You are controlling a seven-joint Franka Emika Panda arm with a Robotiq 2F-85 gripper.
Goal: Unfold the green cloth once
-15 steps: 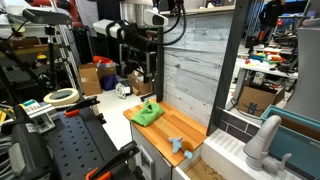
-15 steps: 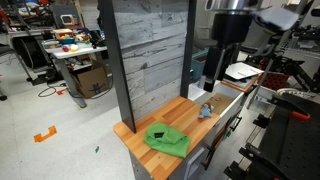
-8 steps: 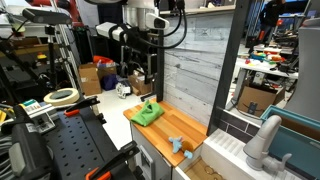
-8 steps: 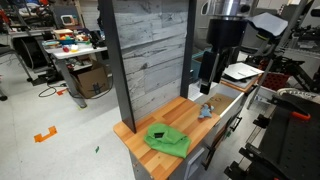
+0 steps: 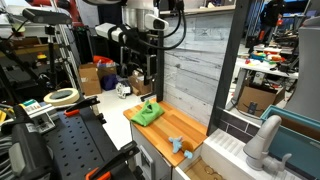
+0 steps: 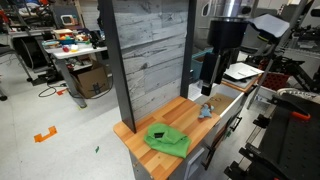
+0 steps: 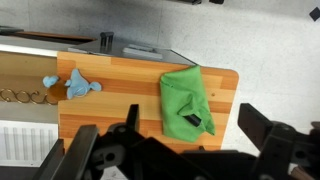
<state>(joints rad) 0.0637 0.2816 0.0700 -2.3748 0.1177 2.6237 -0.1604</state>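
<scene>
The gripper next grabs the folded top layer of the green cloth [image 5: 148,113] beside the small dark patch to unfold it, and the layer beneath stays lying.
The green cloth [image 5: 148,113] lies folded and rumpled at the end of a wooden counter [image 5: 192,131]. It shows in both exterior views [image 6: 165,138] and in the wrist view [image 7: 184,98]. A small dark patch shows on the cloth in the wrist view. My gripper [image 5: 150,74] hangs well above the counter [image 6: 207,82], open and empty. In the wrist view the two fingers [image 7: 191,113] frame the cloth far below.
A small blue object [image 7: 76,84] lies further along the counter [image 6: 204,110]. A tall grey plank wall [image 6: 150,55] stands behind the counter. A white sink with a tap [image 5: 262,140] is beyond the counter's end. Benches, boxes and tape rolls [image 5: 60,97] stand around.
The arm has moved slightly down. The cloth and the blue object have not moved.
</scene>
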